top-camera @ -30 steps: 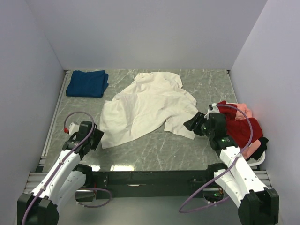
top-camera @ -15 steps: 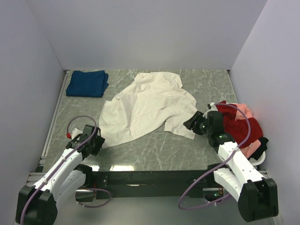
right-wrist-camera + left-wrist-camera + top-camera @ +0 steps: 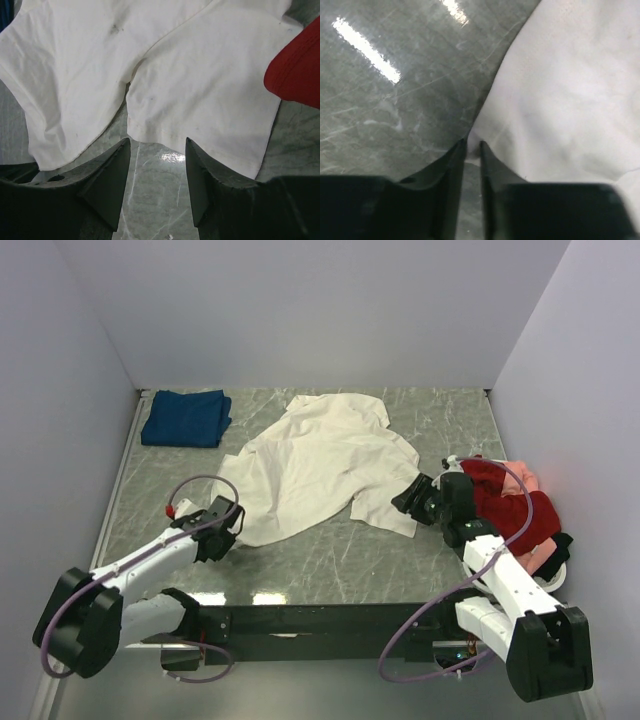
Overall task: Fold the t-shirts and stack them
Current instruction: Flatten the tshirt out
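My left gripper holds the t-shirt's corner. My right gripper will next grab the cream-white t-shirt [image 3: 315, 465] by its right edge [image 3: 374, 521], opposite that corner, to stretch it for folding.
A cream-white t-shirt [image 3: 315, 465] lies spread and rumpled on the marble table. My left gripper [image 3: 230, 532] is at its near left corner; in the left wrist view the gripper [image 3: 472, 145] has its jaws nearly together, with the cloth corner [image 3: 560, 100] between the tips. My right gripper [image 3: 407, 503] is open at the shirt's near right edge; in the right wrist view the gripper [image 3: 157, 147] straddles bare table just short of the hem [image 3: 200, 110]. A folded dark blue t-shirt [image 3: 186, 418] lies at the far left.
A heap of red [image 3: 510, 508], pink [image 3: 522, 480] and black [image 3: 560, 543] shirts sits in a white basket [image 3: 548, 587] at the right edge, close behind my right arm. Red cloth [image 3: 297, 70] shows at the right of the right wrist view. Walls enclose the table.
My left arm has swung forward and right to the cream-white shirt's near left corner and shut on it; that corner has shifted slightly. My right gripper has barely moved.
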Controlling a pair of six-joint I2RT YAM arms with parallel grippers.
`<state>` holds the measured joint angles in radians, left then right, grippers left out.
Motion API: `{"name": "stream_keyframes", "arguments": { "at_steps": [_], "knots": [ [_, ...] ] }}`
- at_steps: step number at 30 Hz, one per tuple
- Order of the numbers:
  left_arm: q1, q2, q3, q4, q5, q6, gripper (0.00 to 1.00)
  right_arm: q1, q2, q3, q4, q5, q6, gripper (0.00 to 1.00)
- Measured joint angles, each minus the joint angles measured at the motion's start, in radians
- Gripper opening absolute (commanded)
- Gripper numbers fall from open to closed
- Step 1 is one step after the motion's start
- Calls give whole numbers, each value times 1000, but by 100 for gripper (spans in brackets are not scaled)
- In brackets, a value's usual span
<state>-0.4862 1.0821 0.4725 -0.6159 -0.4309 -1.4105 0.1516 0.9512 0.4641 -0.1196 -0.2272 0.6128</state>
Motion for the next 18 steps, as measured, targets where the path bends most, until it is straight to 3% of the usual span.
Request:
{"name": "stream_keyframes", "arguments": {
  "at_steps": [2,3,10,18],
  "knots": [
    [-4,39,18,3,-11,4,4,0,6,6,-2,2,0,55],
    [-5,49,23,6,-13,6,1,0,8,9,-3,2,0,55],
    [14,24,30,-2,-13,64,1,0,20,40,-19,18,-8,55],
    [240,-190,126,-27,-42,205,0,0,92,63,-24,33,-13,56]
  ]
}}
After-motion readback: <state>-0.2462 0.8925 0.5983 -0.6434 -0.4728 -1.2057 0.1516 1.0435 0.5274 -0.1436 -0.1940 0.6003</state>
